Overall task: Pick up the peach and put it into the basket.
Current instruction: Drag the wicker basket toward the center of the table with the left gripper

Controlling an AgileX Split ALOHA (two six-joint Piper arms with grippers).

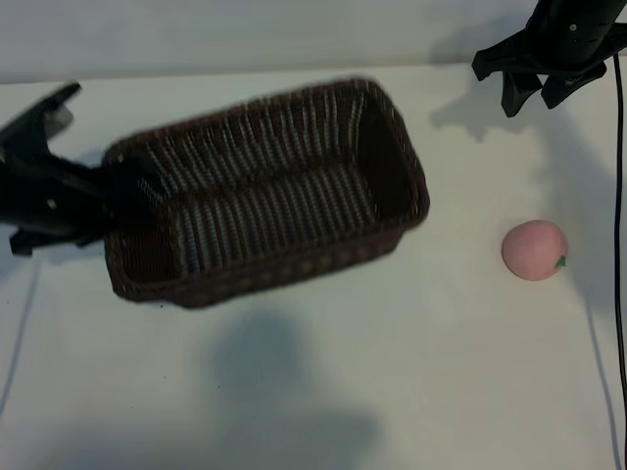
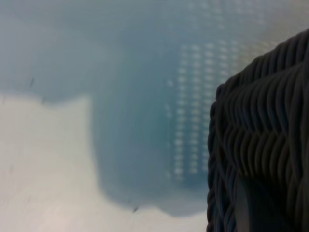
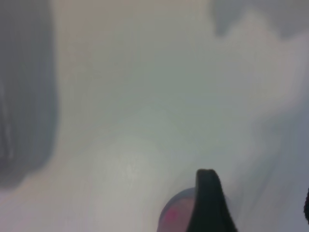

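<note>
The basket's lower edge (image 1: 284,282) hangs tilted above the white table, so I must move the basket about 12 cm across, toward the center of the table, and lower it about 5 cm before my left gripper opens.
The dark-brown woven basket (image 1: 265,191) hangs tilted above the white table, and its shadow falls on the table beneath it. My left gripper (image 1: 116,201) is shut on the rim of its left end. In the left wrist view the wicker wall (image 2: 260,130) fills one side, with a dark finger (image 2: 256,208) against it. The pale-pink peach (image 1: 534,250) lies on the table at the right, apart from the basket. My right gripper (image 1: 534,98) hangs open at the back right, behind the peach and holding nothing. In the right wrist view the peach (image 3: 174,215) shows beside one finger (image 3: 207,203).
A black cable (image 1: 619,245) runs down the table's right edge. The white tabletop (image 1: 441,372) spreads in front of the basket and the peach. A pale wall (image 1: 245,34) stands behind the table.
</note>
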